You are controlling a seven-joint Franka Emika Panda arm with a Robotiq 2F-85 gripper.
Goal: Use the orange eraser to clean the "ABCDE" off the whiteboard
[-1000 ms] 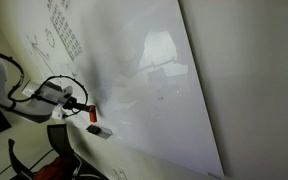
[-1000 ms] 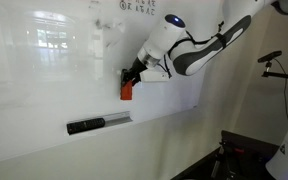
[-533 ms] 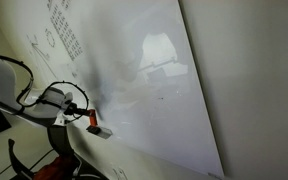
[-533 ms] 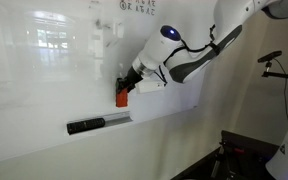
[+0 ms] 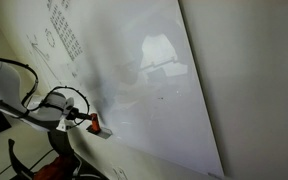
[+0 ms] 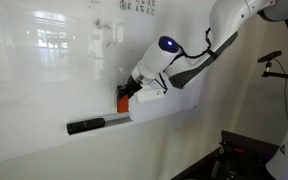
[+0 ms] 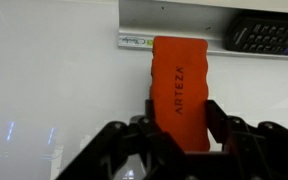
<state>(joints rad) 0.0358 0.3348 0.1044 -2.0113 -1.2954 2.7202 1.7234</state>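
The orange eraser is still held above the tray ledge and needs to be lowered into it first, so my gripper should keep holding it; it's too early to let go.
The orange eraser (image 7: pixel 179 85) is pinched between my gripper's (image 7: pixel 182 112) two black fingers, its long side running up the wrist view. It lies against the glossy whiteboard (image 6: pixel 44 70), just above the tray ledge (image 7: pixel 169 38). In both exterior views my gripper (image 6: pixel 132 92) (image 5: pixel 80 120) holds the eraser (image 6: pixel 123 101) (image 5: pixel 95 124) low on the whiteboard (image 5: pixel 154 90). I cannot make out the "ABCDE" in any view. A faint grey smear (image 6: pixel 104 35) shows on the board above the eraser.
A small dark oblong object (image 6: pixel 85 125) (image 7: pixel 269 35) lies on the tray ledge beside the eraser. A grid of tiny dark marks (image 5: pixel 64 32) and sketched outlines fill the board's upper part. The matte wall (image 5: pixel 254 80) borders the board's edge.
My gripper has slid the eraser a little further down the board, towards the tray ledge. The jaws have stayed shut on it.
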